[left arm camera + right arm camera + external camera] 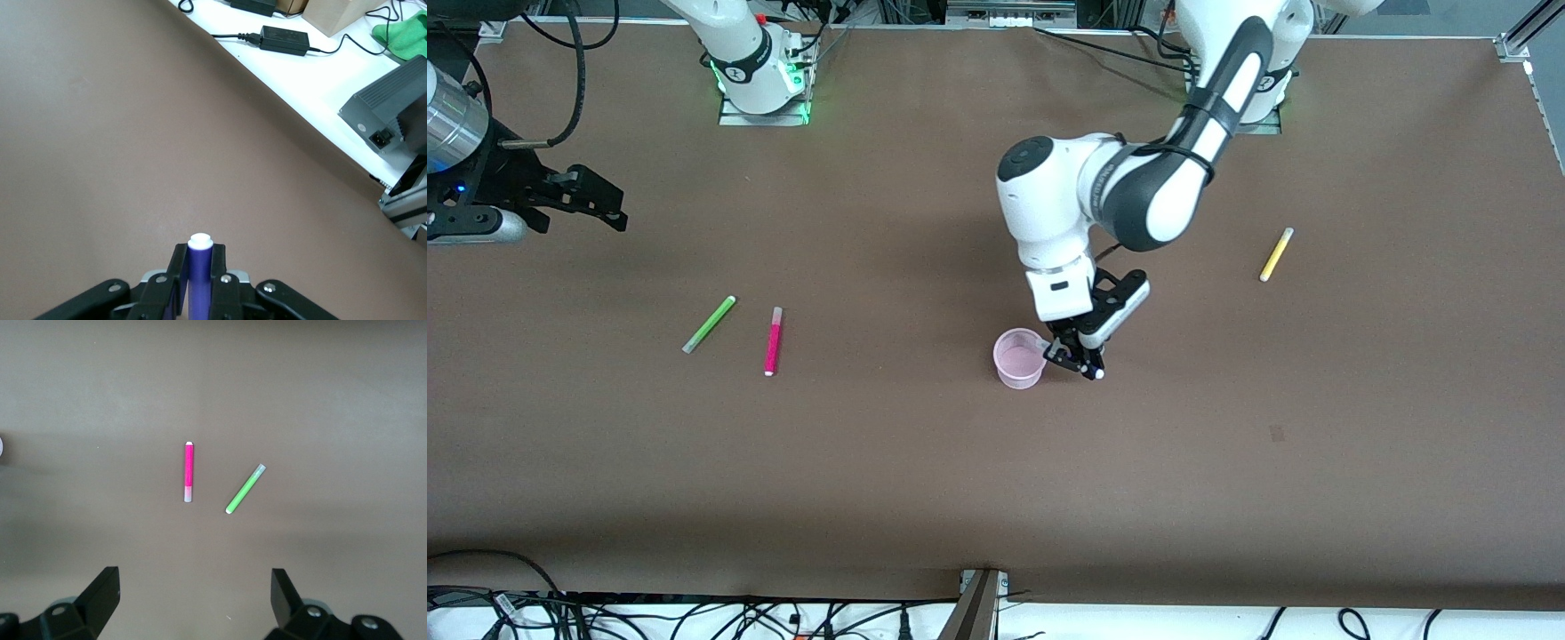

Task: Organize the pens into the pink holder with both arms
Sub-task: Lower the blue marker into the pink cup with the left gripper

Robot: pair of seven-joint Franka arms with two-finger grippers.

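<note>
I need to move the purple pen about 5 cm across, over the pink holder, and lower it about 6 cm with my left gripper before I open my left gripper. The purple pen [199, 273] is hanging beside the pink holder's rim.
My left gripper [1080, 360] is shut on the dark purple pen [199, 273], whose white end [1099, 374] sticks out past the fingers. It hangs low beside the pink holder [1020, 357], at the holder's rim on the side toward the left arm's end. The lime green pen [709, 324] and the magenta pink pen [772, 341] lie side by side toward the right arm's end; both show in the right wrist view, green [245, 489] and pink [189, 472]. The yellow pen [1275, 254] lies toward the left arm's end. My right gripper [596, 206] is open and empty, held high and waiting.
Brown table mat [871, 462] covers the table. Cables and a power brick [283, 40] lie on the white floor past the table edge nearest the front camera.
</note>
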